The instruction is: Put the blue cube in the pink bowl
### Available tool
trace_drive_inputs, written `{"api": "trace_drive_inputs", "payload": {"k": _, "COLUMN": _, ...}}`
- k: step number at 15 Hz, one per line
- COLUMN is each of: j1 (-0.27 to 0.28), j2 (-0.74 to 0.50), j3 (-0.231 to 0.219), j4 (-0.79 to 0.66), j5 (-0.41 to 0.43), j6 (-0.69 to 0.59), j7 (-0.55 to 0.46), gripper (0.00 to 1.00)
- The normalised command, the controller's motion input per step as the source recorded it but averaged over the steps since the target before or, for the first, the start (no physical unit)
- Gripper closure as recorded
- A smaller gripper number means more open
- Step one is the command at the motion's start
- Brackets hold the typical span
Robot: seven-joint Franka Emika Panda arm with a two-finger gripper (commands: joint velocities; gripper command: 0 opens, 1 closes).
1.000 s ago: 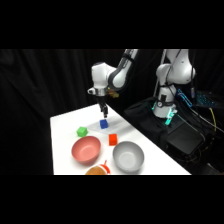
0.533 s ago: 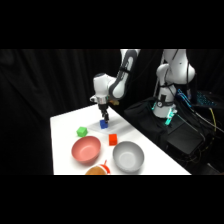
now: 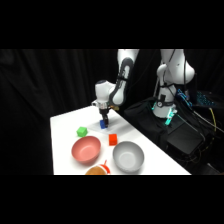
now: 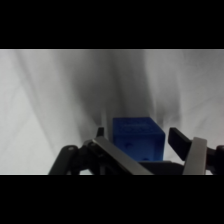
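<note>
My gripper will take the blue cube (image 3: 103, 124) by its two opposite sides next. Then it can drop the cube into the pink bowl (image 3: 86, 149).
The blue cube (image 3: 103, 124) sits on the white table (image 3: 65, 130) near its far edge. My gripper (image 3: 104, 119) has come down right over it. In the wrist view the blue cube (image 4: 137, 140) lies between the two fingers of the gripper (image 4: 139, 136), which is open, with a small gap showing on each side of the cube. The pink bowl (image 3: 86, 149) rests upright nearer the front of the table, to the left of and in front of the cube, with nothing inside it.
A green block (image 3: 81, 131) lies left of the cube and a red cube (image 3: 113, 139) just in front of it. A grey bowl (image 3: 128, 155) stands beside the pink one. An orange object (image 3: 96, 170) sits at the table's front edge. Black equipment lies to the right.
The gripper has come down and slightly forward, from above the table to around the blue cube. Cube and bowls have not moved.
</note>
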Motion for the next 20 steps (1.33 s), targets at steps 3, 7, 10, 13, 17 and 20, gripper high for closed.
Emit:
{"api": "trace_drive_inputs", "payload": {"k": 3, "j1": -0.126, "j2": 0.08, "j3": 0.109, "j4": 0.03, "j5": 0.096, "j6": 0.27, "j7": 0.07, "gripper": 0.37}}
{"api": "trace_drive_inputs", "payload": {"k": 7, "j1": -0.079, "j2": -0.06, "j3": 0.098, "j4": -0.05, "j5": 0.063, "j6": 0.22, "j7": 0.06, "gripper": 0.72}}
{"api": "trace_drive_inputs", "payload": {"k": 10, "j1": 0.071, "j2": -0.22, "j3": -0.036, "j4": -0.17, "j5": -0.05, "j6": 0.08, "j7": 0.11, "gripper": 0.74}}
{"api": "trace_drive_inputs", "payload": {"k": 13, "j1": 0.3, "j2": -0.44, "j3": -0.264, "j4": -0.28, "j5": -0.227, "j6": -0.12, "j7": 0.23, "gripper": 0.75}}
{"api": "trace_drive_inputs", "payload": {"k": 17, "j1": 0.369, "j2": -0.54, "j3": -0.362, "j4": -0.2, "j5": -0.385, "j6": -0.38, "j7": 0.29, "gripper": 0.75}}
{"api": "trace_drive_inputs", "payload": {"k": 20, "j1": 0.188, "j2": -0.53, "j3": -0.166, "j4": -0.06, "j5": -0.391, "j6": -0.53, "j7": 0.25, "gripper": 0.75}}
